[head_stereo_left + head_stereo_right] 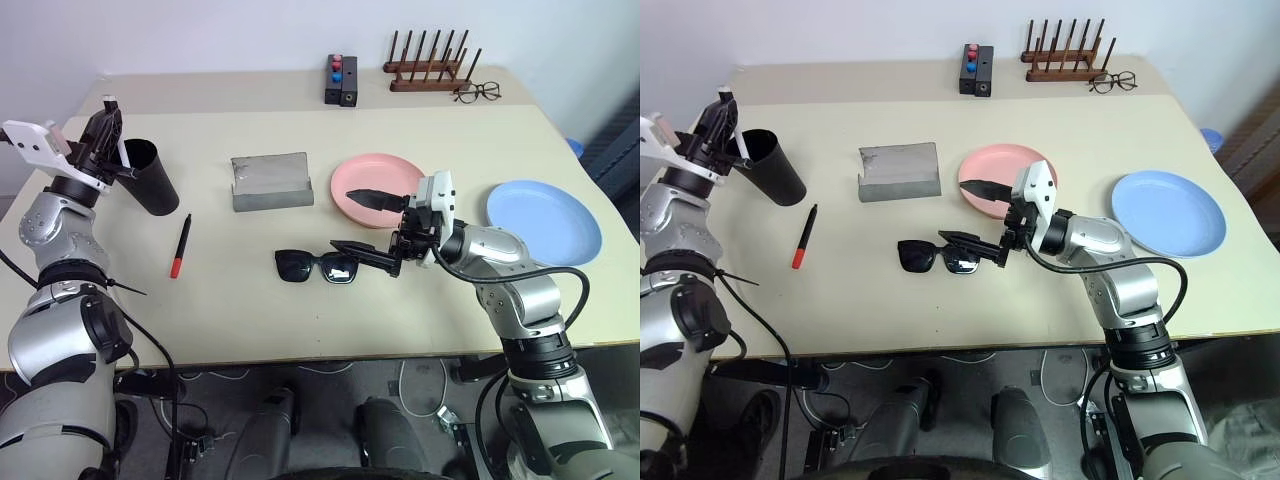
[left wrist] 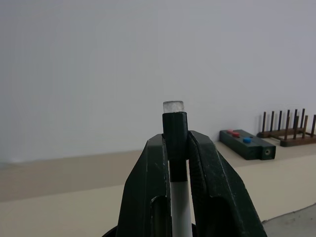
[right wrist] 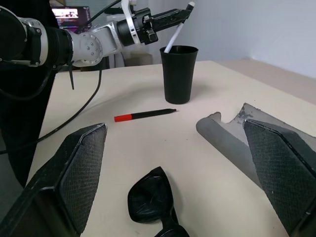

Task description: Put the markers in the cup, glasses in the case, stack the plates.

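Observation:
The white marker's lower end [image 1: 124,156] is standing inside the rim of the black cup. My left gripper should open now and let go of the marker.
My left gripper [image 1: 103,132] is shut on a white marker [image 3: 176,33] with a black cap. It holds the marker slanted above the black cup [image 1: 152,177], and the lower end reaches the cup's rim. A black marker with a red end [image 1: 180,245] lies on the table right of the cup. Black sunglasses [image 1: 316,267] lie in front of the open grey case [image 1: 270,181]. My right gripper [image 1: 366,226] is open and points left, its lower finger over the sunglasses' right end. Behind it sits the pink plate [image 1: 377,170], with the blue plate [image 1: 545,220] at the right.
At the table's back stand a wooden peg rack [image 1: 430,66] and a black box with red and blue buttons [image 1: 342,80]. Wire-framed spectacles [image 1: 478,92] lie beside the rack. The blue plate sits near the table's right edge.

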